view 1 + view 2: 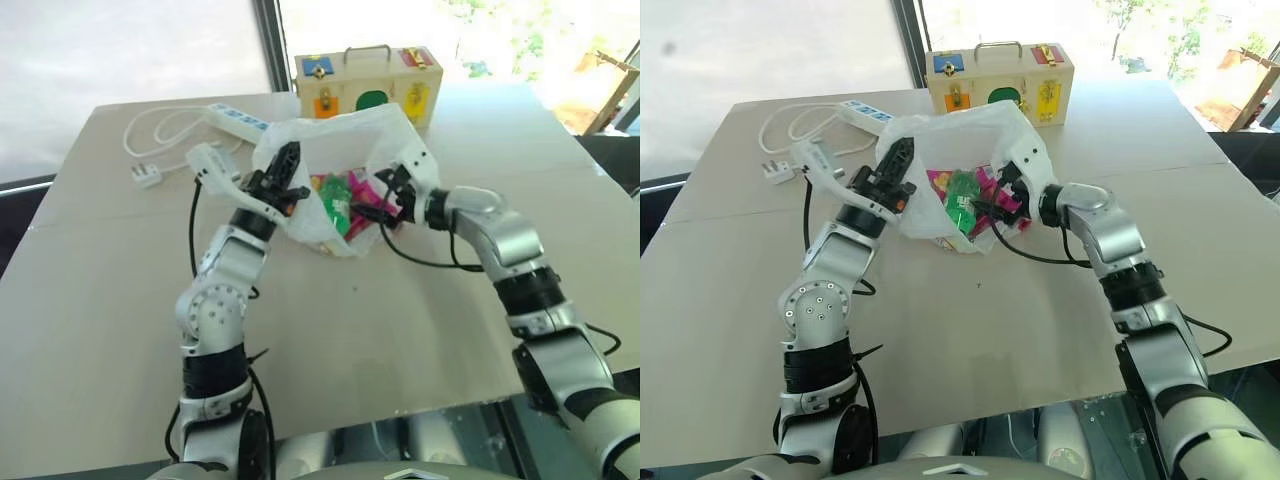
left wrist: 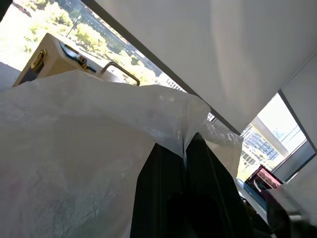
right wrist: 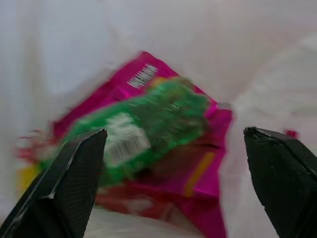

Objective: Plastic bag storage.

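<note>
Next, my right gripper grabs the rim of the open plastic bag (image 1: 345,132) opposite my left gripper, since loose packets lie inside and would possibly spill.
The plastic bag (image 1: 345,132), thin, white and crinkly, stands open on the table's far middle. My left gripper (image 1: 284,162) is shut on the bag's left rim and holds it up; in the left wrist view the film (image 2: 74,148) is pinched between the black fingers (image 2: 163,188). My right gripper (image 1: 386,196) is open at the bag's right side, its tips inside the mouth. In the right wrist view both fingers (image 3: 74,183) stand wide apart, with nothing between them. Ahead of them, inside the bag, a green packet (image 3: 148,119) lies on a pink packet (image 3: 208,163).
A wooden box (image 1: 365,85) with coloured latches and a handle stands just behind the bag. A white power strip (image 1: 235,120) with its cable and plug (image 1: 147,175) lies at the back left. The beige table (image 1: 400,330) stretches bare toward the front edge.
</note>
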Robot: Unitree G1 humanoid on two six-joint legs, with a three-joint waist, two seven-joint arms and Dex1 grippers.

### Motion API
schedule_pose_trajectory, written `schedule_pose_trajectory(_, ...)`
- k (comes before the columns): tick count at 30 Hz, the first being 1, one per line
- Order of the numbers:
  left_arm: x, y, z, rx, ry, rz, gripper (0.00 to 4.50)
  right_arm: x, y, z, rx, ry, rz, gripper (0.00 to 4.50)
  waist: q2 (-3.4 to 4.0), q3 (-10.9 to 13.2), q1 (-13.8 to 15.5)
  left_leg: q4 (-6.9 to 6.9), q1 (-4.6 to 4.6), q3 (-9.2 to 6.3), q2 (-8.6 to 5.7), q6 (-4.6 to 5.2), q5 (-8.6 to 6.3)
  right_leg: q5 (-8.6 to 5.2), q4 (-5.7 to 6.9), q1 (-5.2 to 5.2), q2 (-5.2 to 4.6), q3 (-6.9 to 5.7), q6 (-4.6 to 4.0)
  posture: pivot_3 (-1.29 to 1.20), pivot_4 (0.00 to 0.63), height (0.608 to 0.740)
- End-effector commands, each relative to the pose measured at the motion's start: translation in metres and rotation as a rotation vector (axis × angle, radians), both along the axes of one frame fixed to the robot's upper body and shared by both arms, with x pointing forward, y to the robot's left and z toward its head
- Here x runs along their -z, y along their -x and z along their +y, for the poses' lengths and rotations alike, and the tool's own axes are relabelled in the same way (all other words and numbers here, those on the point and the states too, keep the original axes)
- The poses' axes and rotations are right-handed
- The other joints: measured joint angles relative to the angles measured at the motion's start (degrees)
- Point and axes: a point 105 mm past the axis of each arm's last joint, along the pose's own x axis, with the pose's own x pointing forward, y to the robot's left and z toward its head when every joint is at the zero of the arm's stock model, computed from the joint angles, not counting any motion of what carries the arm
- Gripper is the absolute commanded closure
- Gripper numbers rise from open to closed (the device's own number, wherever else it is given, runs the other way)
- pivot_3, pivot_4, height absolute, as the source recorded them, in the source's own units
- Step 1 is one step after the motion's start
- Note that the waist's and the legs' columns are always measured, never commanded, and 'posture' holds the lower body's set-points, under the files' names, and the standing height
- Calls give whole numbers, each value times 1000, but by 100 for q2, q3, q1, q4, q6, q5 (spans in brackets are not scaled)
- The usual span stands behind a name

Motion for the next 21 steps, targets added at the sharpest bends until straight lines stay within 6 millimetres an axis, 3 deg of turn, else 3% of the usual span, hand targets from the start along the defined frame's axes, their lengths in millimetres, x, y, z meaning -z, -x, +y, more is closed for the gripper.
schedule_pose_trajectory(1,-14,8,2,-8,-4,-68,4500,-10,-27,-14,159,-6,-62,27,0,0,-6,-1,-1,-7,0,0,0,0,-3,0,0,-6,0,0,150,740)
schedule_pose_trajectory(4,-14,8,3,-13,-6,-66,4500,0,-37,-4,176,-72,34,27,0,0,-50,-8,-1,-5,2,0,0,0,-3,0,1,-8,-1,0,150,740)
schedule_pose_trajectory(7,-13,9,4,-19,-8,-66,4500,12,-35,12,133,-165,174,27,0,0,-110,-8,0,-3,6,0,0,0,-3,-1,1,-1,-1,0,150,740)
schedule_pose_trajectory(10,-14,9,6,-31,-10,-68,4500,15,-35,21,110,-184,203,27,1,0,-154,-8,-1,-4,6,0,0,0,-3,0,2,-1,-1,0,150,740)
schedule_pose_trajectory(15,-13,11,10,-44,-14,-68,4500,4,-35,25,80,-252,205,2217,2,0,-179,-6,0,-6,5,0,0,0,-1,0,5,-2,0,0,150,740)
schedule_pose_trajectory(19,-9,12,12,-50,-25,-53,4500,-13,-36,13,82,-318,167,4073,3,1,-183,-7,0,-6,5,0,0,0,-1,-1,6,-1,0,0,150,740)
schedule_pose_trajectory(20,-6,13,12,-46,-33,-40,4500,-20,-35,11,72,-351,162,4462,4,1,-183,-7,0,-6,5,0,0,0,-1,-1,6,0,0,0,150,740)
schedule_pose_trajectory(21,-4,13,12,-42,-39,-30,4500,-28,-33,10,56,-382,157,4462,4,1,-182,-7,-1,-6,5,0,0,0,-1,-1,5,-1,-1,0,150,740)
